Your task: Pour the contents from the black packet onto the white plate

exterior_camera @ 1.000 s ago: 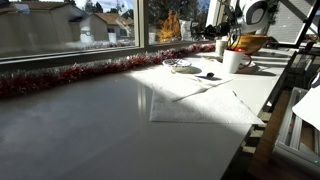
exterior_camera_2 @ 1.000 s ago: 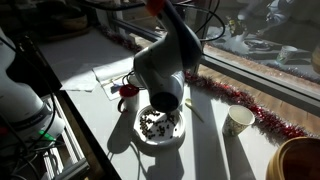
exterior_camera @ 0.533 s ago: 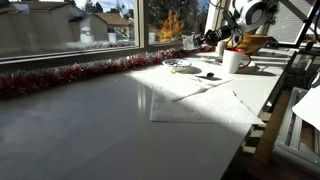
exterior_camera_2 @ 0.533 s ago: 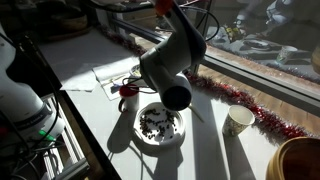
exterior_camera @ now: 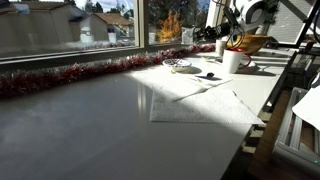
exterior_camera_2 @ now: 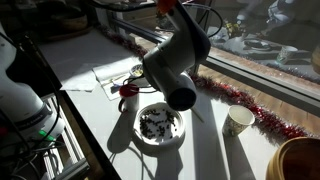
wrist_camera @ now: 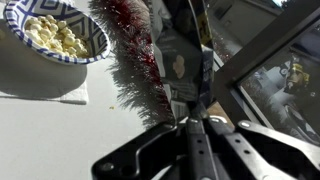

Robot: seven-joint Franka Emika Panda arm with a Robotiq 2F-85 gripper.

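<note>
My gripper holds the black packet in its fingers, high against the window and above the table, so it's too early to let go. It should keep holding the packet and lower it about 10 cm first, then let go of it on the table.
The white plate (exterior_camera_2: pixel 160 145) lies on the table and holds small dark pieces. A separate bowl of pale pieces shows in the wrist view (wrist_camera: pixel 92 48) at the top left, with a blue patterned rim, and far off in an exterior view (exterior_camera: pixel 180 66). My gripper (wrist_camera: pixel 186 122) is shut on the black packet (wrist_camera: pixel 186 62), which sticks out past the fingertips against the window. In an exterior view my arm's wrist (exterior_camera_2: pixel 175 65) hangs above and just behind the plate and hides the fingers and packet.
Red tinsel (exterior_camera_2: pixel 240 98) runs along the window sill, close to the packet in the wrist view (wrist_camera: pixel 135 50). A paper cup (exterior_camera_2: pixel 238 120), an orange-brown bowl (exterior_camera_2: pixel 300 160), a red-rimmed white mug and a paper sheet (exterior_camera_2: pixel 105 75) surround the plate.
My wrist has dropped slightly and shifted a little sideways. The plate and its contents have stayed in place.
</note>
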